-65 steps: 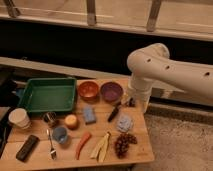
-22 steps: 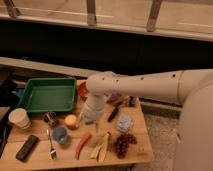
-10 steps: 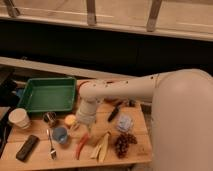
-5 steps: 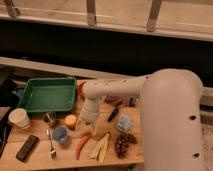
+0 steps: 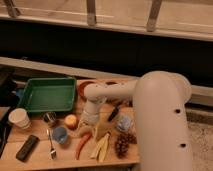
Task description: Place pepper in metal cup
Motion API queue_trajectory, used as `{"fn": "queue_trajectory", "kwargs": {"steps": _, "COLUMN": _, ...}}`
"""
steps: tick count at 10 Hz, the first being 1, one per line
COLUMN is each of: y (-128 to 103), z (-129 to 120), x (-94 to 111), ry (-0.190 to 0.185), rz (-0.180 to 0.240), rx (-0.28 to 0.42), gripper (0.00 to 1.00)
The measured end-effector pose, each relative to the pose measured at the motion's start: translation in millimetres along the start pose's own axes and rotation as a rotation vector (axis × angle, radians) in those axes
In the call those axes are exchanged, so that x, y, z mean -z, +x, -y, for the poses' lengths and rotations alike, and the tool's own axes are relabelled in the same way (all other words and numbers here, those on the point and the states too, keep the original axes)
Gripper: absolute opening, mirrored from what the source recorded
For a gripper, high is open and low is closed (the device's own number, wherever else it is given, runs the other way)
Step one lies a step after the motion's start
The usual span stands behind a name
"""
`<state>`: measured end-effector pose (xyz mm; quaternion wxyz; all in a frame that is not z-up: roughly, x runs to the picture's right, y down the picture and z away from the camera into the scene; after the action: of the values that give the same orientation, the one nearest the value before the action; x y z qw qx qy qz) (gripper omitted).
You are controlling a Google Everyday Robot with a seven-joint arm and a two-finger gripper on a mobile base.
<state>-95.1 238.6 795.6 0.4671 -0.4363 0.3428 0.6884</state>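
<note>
Next, my gripper grabs the orange-red pepper by its thicker end (image 5: 87,136) to place the pepper in the metal cup.
The pepper (image 5: 82,145) is a slim orange-red chili lying on the wooden table (image 5: 40,159), running from upper right to lower left. My gripper (image 5: 90,123) points down just above the pepper's upper end and stands open; nothing is held. Its tips are mostly hidden by the white wrist. The metal cup (image 5: 49,119) is small and silvery. It stands upright left of the gripper, below the green tray, about a hand's width from the pepper.
A green tray (image 5: 47,95) sits at the back left, with a white paper cup (image 5: 19,118) beside it. A blue cup (image 5: 60,135), an orange fruit (image 5: 71,121), a fork (image 5: 51,145), a black remote (image 5: 27,147), a banana peel (image 5: 101,147) and grapes (image 5: 122,144) crowd around the pepper. My arm (image 5: 160,120) fills the right side.
The gripper has moved a long way left and down over the pepper's upper end. The arm's big white link has swung closer on the right. The objects have not moved.
</note>
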Motion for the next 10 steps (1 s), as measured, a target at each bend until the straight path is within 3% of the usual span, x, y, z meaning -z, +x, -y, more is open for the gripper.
{"fn": "queue_trajectory", "kwargs": {"steps": 2, "y": 1, "z": 1, "x": -7, "ry": -0.003, "rz": -0.019, "rx": 0.003, "gripper": 0.58}}
{"fn": "queue_trajectory", "kwargs": {"steps": 6, "y": 2, "z": 1, "x": -15, "ry": -0.01, "rz": -0.033, "rx": 0.014, "gripper": 0.2}}
{"fn": "queue_trajectory", "kwargs": {"steps": 8, "y": 4, "z": 2, "x": -8, "ry": -0.015, "rz": -0.013, "rx": 0.02, "gripper": 0.02}}
{"fn": "queue_trajectory", "kwargs": {"steps": 10, "y": 9, "z": 0, "x": 15, "ry": -0.023, "rz": 0.03, "rx": 0.027, "gripper": 0.0}}
